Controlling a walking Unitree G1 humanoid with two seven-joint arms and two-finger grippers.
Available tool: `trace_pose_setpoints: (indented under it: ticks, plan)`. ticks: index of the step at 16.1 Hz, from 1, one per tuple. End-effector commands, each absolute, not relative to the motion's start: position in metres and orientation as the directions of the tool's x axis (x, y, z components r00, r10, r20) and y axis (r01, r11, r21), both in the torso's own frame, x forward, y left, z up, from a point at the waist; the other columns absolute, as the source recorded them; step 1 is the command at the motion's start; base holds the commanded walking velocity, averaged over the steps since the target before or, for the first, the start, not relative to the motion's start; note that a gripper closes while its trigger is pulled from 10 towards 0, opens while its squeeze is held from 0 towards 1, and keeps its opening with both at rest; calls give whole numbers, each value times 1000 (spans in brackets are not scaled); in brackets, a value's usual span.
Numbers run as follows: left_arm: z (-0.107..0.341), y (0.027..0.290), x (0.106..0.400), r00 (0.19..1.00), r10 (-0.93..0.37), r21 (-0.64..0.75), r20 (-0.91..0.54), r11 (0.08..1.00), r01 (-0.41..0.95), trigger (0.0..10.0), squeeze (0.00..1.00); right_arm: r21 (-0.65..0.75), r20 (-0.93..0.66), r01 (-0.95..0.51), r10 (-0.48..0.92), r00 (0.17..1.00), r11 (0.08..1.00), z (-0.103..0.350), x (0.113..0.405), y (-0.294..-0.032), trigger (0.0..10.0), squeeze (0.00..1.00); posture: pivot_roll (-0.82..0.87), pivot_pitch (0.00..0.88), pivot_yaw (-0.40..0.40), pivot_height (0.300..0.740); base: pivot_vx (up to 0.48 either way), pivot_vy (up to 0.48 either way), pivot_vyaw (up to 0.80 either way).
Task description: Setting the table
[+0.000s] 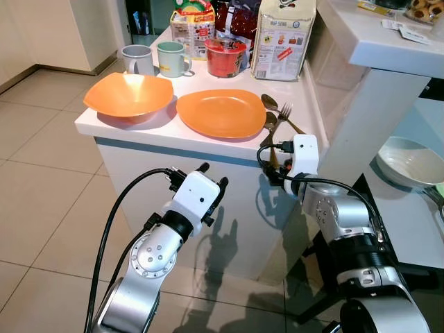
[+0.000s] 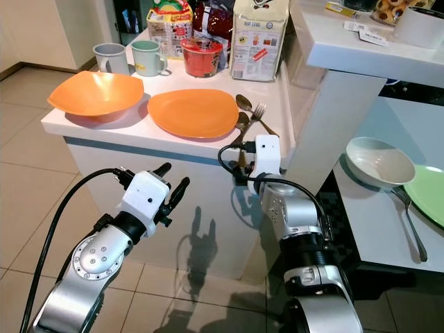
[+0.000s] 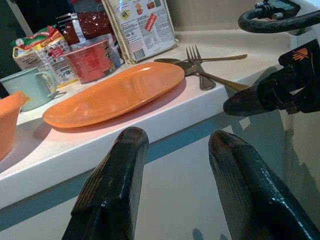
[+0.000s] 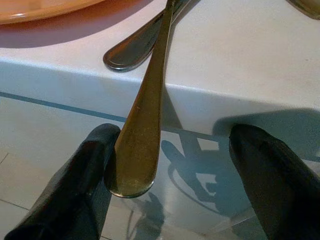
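Observation:
The bronze spoon's handle end sticks out past the counter's front edge, the rest lies flat, so my right gripper should grab that handle end (image 1: 273,162) next.
An orange plate (image 1: 220,112) and an orange bowl (image 1: 128,95) lie on the white counter (image 1: 159,128). Two spoons (image 1: 269,103) and a fork (image 1: 286,111) lie to the plate's right. My right gripper (image 4: 175,145) is open at the counter's front edge. A brass cutlery handle (image 4: 142,125) juts over that edge between the fingers, close to one finger (image 4: 85,170) and not gripped. A darker handle (image 4: 135,50) rests beside it on the counter. My left gripper (image 1: 213,175) is open and empty, in front of the counter below the plate.
Two mugs (image 1: 137,59), a red noodle cup (image 1: 225,56) and food packets (image 1: 281,38) stand at the counter's back. A raised white shelf (image 1: 374,41) borders the right. A lower table holds a white bowl (image 1: 409,161) and a green plate (image 2: 433,194). Tiled floor lies left.

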State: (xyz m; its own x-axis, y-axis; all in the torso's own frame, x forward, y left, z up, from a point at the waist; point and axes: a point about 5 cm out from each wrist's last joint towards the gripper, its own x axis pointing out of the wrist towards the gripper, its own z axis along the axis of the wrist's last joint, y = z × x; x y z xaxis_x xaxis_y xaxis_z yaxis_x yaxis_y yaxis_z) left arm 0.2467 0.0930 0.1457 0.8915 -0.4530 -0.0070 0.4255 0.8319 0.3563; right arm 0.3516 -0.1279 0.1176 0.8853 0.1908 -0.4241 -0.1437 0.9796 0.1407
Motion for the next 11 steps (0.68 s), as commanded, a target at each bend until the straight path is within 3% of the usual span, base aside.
trace_pose_setpoints:
  ticks: [1, 11]
  plan:
    - [145, 90, 248, 886, -464, 364, -11, 823, 436, 10000, 0, 143, -401, -124, 172, 900, 982, 123, 356, -133, 588, 0, -18, 0, -74, 740, 0, 0, 0]
    - [145, 90, 249, 885, -465, 370, -7, 821, 435, 10000, 0, 144, -386, -130, 177, 905, 981, 125, 360, -132, 0, 0, -17, 0, -75, 740, 0, 0, 0]
